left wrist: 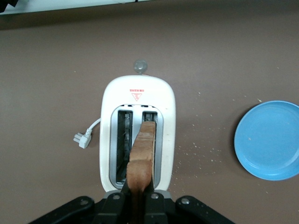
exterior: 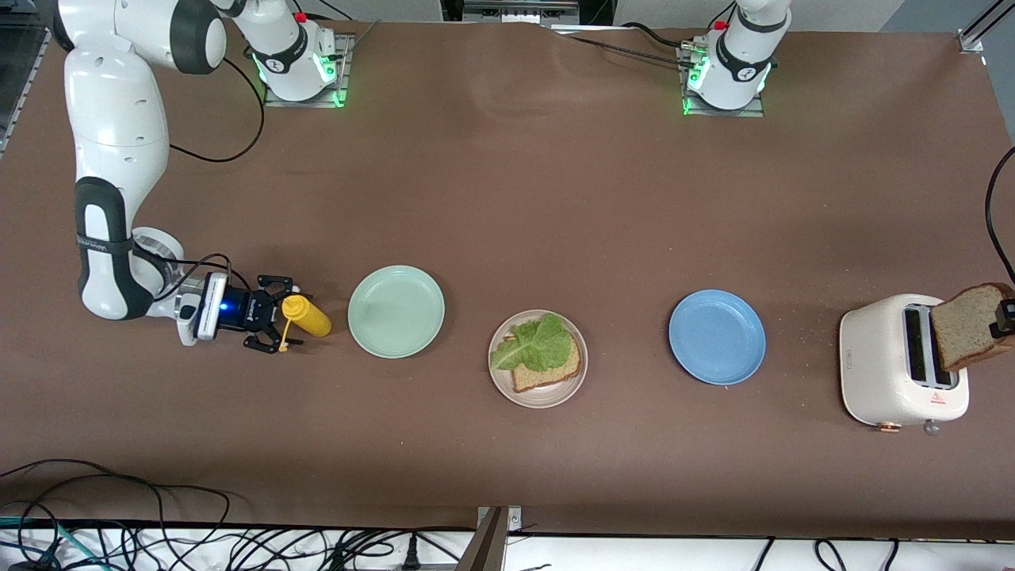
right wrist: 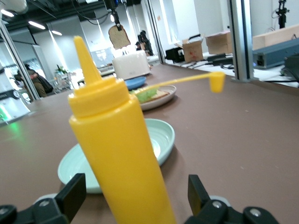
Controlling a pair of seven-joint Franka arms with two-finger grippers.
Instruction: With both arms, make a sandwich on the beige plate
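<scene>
My right gripper should grab the yellow squeeze bottle by the straight sides of its body (exterior: 313, 319) next, as its top slopes up into a thin nozzle.
On the beige plate (exterior: 496, 373) lies one brown bread slice (exterior: 547, 373) with a green lettuce leaf (exterior: 535, 342) on top. My left gripper (exterior: 1005, 317) (left wrist: 138, 198) is shut on a second bread slice (exterior: 967, 325) (left wrist: 142, 149) and holds it upright over a slot of the white toaster (exterior: 880, 365) (left wrist: 108, 107). My right gripper (exterior: 279, 314) (right wrist: 133, 198) is low at the right arm's end of the table. It is open, with a yellow squeeze bottle (exterior: 311, 317) (right wrist: 117, 140) between its fingers (right wrist: 70, 193) and gaps on both sides.
A mint-green plate (exterior: 396, 311) (right wrist: 163, 140) lies between the bottle and the beige plate (right wrist: 168, 97). A blue plate (exterior: 717, 337) (left wrist: 271, 140) sits between the beige plate and the toaster. The bottle's cap (right wrist: 217, 81) hangs open on its strap. Crumbs lie beside the toaster.
</scene>
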